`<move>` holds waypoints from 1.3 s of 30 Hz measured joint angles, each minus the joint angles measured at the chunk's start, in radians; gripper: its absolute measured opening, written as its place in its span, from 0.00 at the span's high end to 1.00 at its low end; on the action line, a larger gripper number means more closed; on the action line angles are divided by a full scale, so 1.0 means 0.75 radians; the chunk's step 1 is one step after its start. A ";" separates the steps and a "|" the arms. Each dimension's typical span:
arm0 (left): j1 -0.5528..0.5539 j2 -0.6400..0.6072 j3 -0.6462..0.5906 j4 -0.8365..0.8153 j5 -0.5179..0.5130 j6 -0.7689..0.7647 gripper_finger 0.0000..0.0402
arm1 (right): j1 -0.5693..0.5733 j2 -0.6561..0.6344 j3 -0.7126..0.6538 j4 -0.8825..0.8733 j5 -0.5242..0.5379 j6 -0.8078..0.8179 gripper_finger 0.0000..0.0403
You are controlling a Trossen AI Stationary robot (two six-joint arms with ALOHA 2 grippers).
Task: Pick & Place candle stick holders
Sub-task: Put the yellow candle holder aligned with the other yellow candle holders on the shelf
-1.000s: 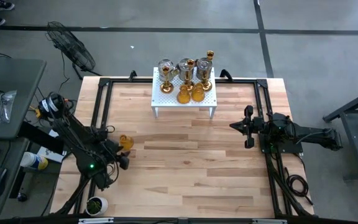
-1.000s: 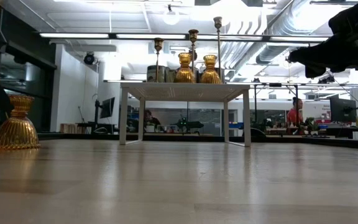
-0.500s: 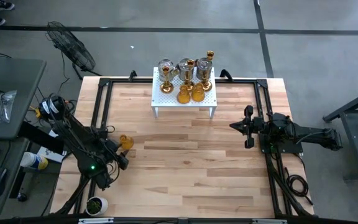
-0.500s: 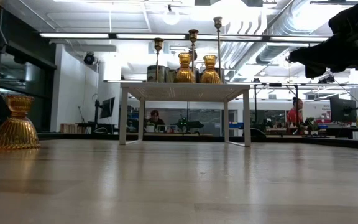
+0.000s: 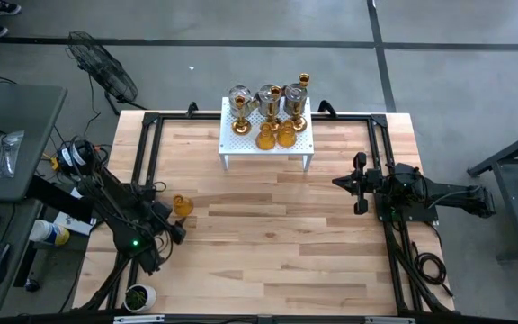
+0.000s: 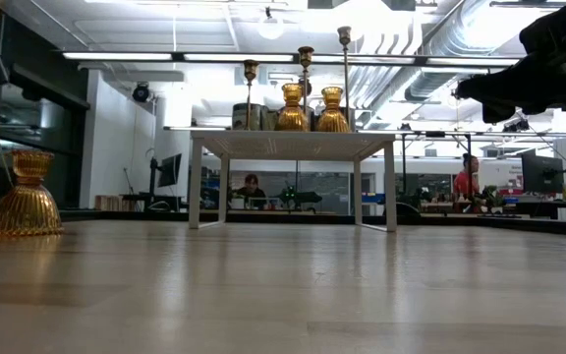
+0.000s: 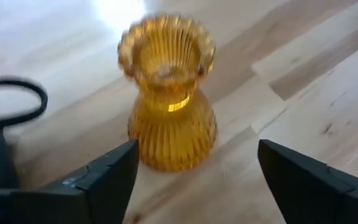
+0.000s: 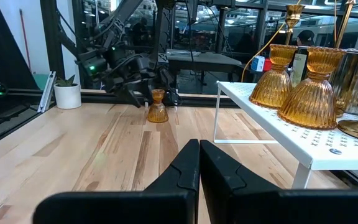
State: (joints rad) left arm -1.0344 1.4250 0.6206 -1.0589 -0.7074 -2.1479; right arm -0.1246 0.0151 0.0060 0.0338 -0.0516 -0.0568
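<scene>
I need to move my left gripper toward the amber holder's ribbed body point(image 5: 183, 206) before I close it on the body, because the gripper's fingers stop short of it.
One amber ribbed glass candle stick holder point(image 5: 183, 205) point(image 7: 169, 112) stands upright on its wide base near the table's left edge. My left gripper point(image 5: 175, 227) point(image 7: 197, 152) is open just on its near side, a finger on either side of the holder's base, touching nothing. Several more holders stand on the white perforated stand point(image 5: 266, 148) at the far edge: silver goblets point(image 5: 268, 94), amber cups point(image 5: 277, 137) and slim gold ones point(image 5: 303, 83). My right gripper point(image 5: 338, 183) point(image 8: 199, 152) is shut, level, at the table's right side.
The stand point(image 6: 293, 140) rises on legs above the table top. A black frame rail point(image 5: 147, 153) runs along the table's left edge by my left arm. A small white pot with a plant point(image 5: 139, 295) sits at the near left corner. Bare wood point(image 5: 268, 234) fills the middle.
</scene>
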 joint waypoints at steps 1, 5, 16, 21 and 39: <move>0.000 0.000 -0.006 -0.004 -0.023 0.005 0.19 | 0.000 0.000 0.000 0.000 0.000 0.000 0.99; 0.000 0.000 -0.021 -0.050 -0.078 0.036 0.15 | 0.000 0.000 0.000 0.000 0.000 0.000 0.99; 0.040 -0.001 -0.059 -0.076 -0.231 0.031 0.14 | 0.000 0.000 0.000 0.000 0.000 0.000 0.99; 0.092 -0.001 -0.099 -0.033 -0.268 0.028 0.14 | 0.000 -0.001 0.000 0.000 0.000 0.000 0.99; 0.096 -0.001 -0.118 0.025 -0.262 0.015 0.34 | 0.000 0.000 0.000 0.000 0.000 0.000 0.99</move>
State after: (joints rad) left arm -0.9623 1.4246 0.5323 -1.0402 -0.9039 -2.1368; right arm -0.1246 0.0151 0.0063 0.0338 -0.0514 -0.0570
